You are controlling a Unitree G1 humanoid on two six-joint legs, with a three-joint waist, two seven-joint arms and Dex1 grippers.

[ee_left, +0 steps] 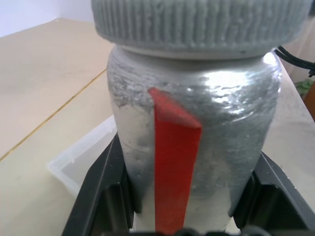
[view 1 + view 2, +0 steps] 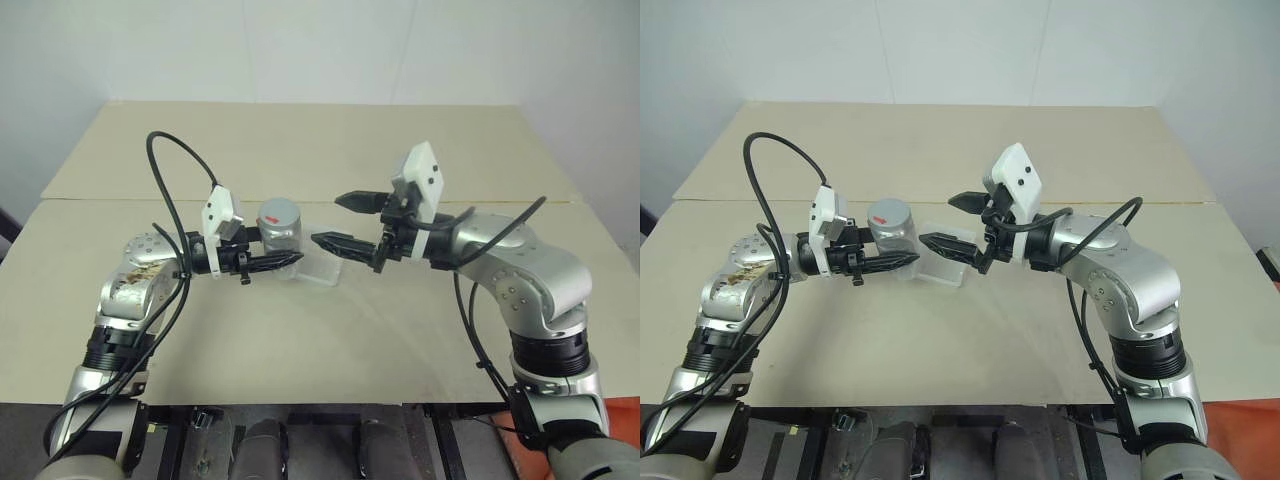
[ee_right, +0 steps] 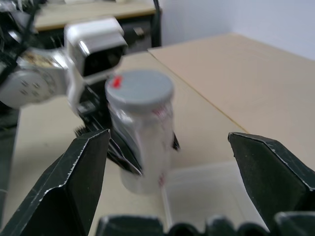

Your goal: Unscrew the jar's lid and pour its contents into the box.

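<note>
My right gripper moves toward the grey ribbed lid (image 2: pixel 279 213), before closing, since its fingers stop short of it.
A silvery-grey jar (image 2: pixel 281 238) with a red label strip (image 1: pixel 173 157) stands upright just above the table. Its grey ribbed lid (image 2: pixel 279 213), with a small red mark, sits on top. My left gripper (image 2: pixel 285 247) is shut on the jar's body from the left, fingers (image 1: pixel 103 196) on both sides. To the right of the jar my right gripper (image 2: pixel 327 220) is open and level, fingertips apart from the lid, with nothing between them. The clear plastic box (image 2: pixel 322 271) lies on the table under and beside the jar. The contents are hidden inside the jar.
The beige table (image 2: pixel 330 330) has a seam running across behind the jar, and a second board (image 2: pixel 300 140) lies beyond it. A white wall stands behind. Black cables loop off both arms.
</note>
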